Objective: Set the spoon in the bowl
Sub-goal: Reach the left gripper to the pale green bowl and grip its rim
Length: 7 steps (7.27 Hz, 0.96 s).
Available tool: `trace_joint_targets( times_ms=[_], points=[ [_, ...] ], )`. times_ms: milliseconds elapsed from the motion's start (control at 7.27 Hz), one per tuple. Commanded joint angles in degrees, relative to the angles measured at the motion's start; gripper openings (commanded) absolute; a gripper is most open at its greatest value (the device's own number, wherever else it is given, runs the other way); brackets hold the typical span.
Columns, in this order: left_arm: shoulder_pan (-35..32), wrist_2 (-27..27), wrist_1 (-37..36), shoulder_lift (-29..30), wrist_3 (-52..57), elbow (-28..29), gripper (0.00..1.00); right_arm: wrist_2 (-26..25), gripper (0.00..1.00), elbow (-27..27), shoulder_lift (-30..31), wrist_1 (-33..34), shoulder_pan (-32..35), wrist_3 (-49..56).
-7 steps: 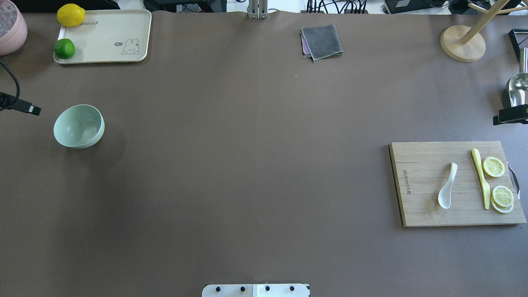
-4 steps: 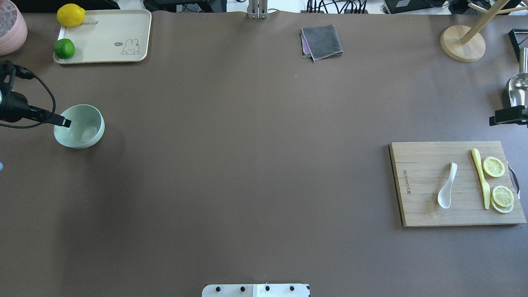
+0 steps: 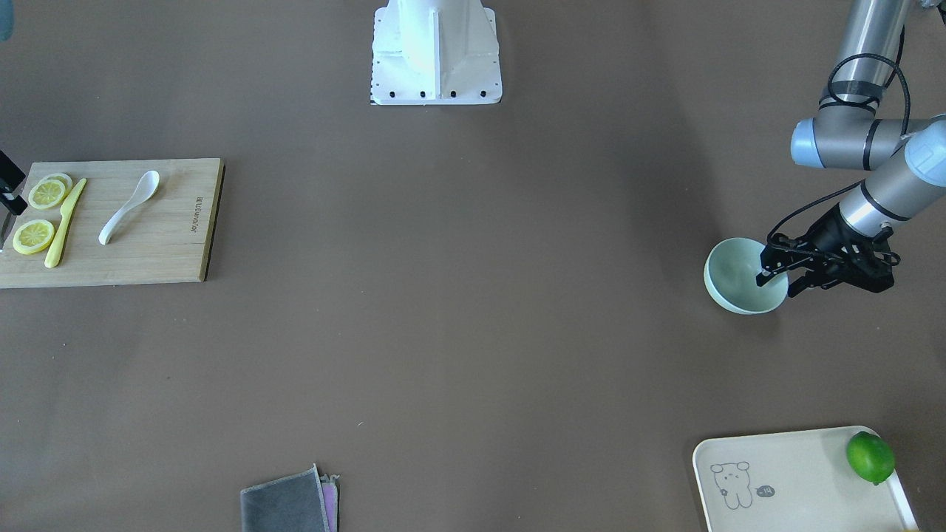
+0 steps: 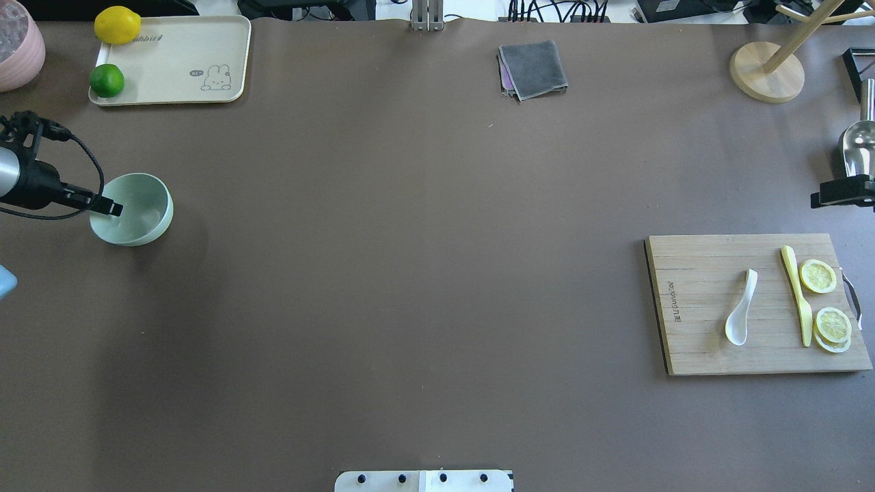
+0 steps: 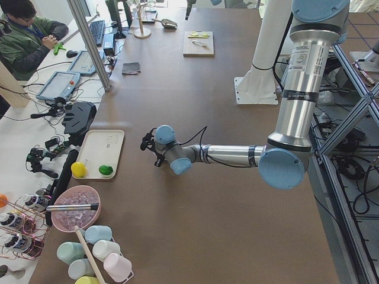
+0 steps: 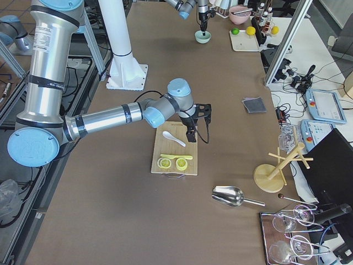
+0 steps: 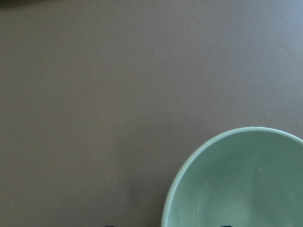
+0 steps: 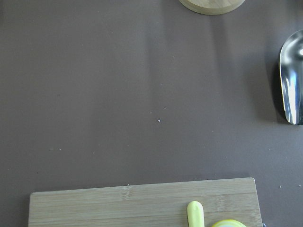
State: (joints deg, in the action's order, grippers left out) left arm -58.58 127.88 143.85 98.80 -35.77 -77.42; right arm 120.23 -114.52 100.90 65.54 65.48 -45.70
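I next need to take hold of the mint-green bowl by its rim (image 3: pixel 787 288) with my left gripper, so that I can bring the bowl over for the spoon (image 3: pixel 131 205).
The white spoon (image 4: pixel 741 309) lies on the wooden cutting board (image 4: pixel 697 348) at the right, scoop toward the robot; it also shows in the front view (image 3: pixel 127 208). The pale mint-green bowl (image 4: pixel 143 208) stands at the left, empty. My left gripper (image 4: pixel 111 208) is open at the bowl's left rim, one finger (image 3: pixel 763 278) over the inside and the other outside. The left wrist view shows the bowl (image 7: pixel 246 184) at lower right. My right gripper (image 4: pixel 842 191) is at the right edge, beyond the board's far corner; it is open.
A yellow knife (image 4: pixel 797 295) and lemon slices (image 4: pixel 818 276) share the board. A cream tray (image 4: pixel 178 65) with a lemon and a lime stands beyond the bowl. A grey cloth (image 4: pixel 533 68), a wooden stand (image 4: pixel 765 72) and a metal scoop (image 4: pixel 858 147) lie at the far side.
My left arm has come in from the left edge and its open gripper now reaches the bowl's rim. The right gripper has barely shifted. Spoon and bowl have not moved.
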Motion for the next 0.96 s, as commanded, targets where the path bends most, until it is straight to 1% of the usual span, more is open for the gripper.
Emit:
trace_joint_targets(
  times_ms=[0, 138, 275, 413, 550, 826],
  points=[
    [0.0, 0.3, -3.0, 3.4, -0.7, -2.6, 0.0, 0.0, 0.99, 0.0, 0.0, -0.1, 0.0, 0.0],
    [0.3, 0.3, -4.7, 6.2, -9.5, -4.7, 0.0, 0.0, 0.99, 0.0, 0.0, -0.1, 0.0, 0.0],
    [4.7, -0.5, -4.8, 8.1, -18.1, -7.5, 0.0, -0.1, 0.99, 0.0, 0.1, -0.1, 0.0, 0.0],
    [10.3, -3.4, -5.0, 11.3, -24.2, -8.3, 0.0, -0.1, 0.99, 0.0, 0.2, -0.1, 0.0, 0.0],
    [15.7, -9.4, -7.3, 15.6, -28.8, -8.4, 0.0, -0.1, 0.99, 0.0, 0.3, -0.1, 0.0, 0.0],
    [22.9, -16.7, -15.6, 23.9, -32.7, -7.9, 0.0, -0.1, 0.99, 0.0, 0.4, -0.1, 0.0, -0.1]
  ],
)
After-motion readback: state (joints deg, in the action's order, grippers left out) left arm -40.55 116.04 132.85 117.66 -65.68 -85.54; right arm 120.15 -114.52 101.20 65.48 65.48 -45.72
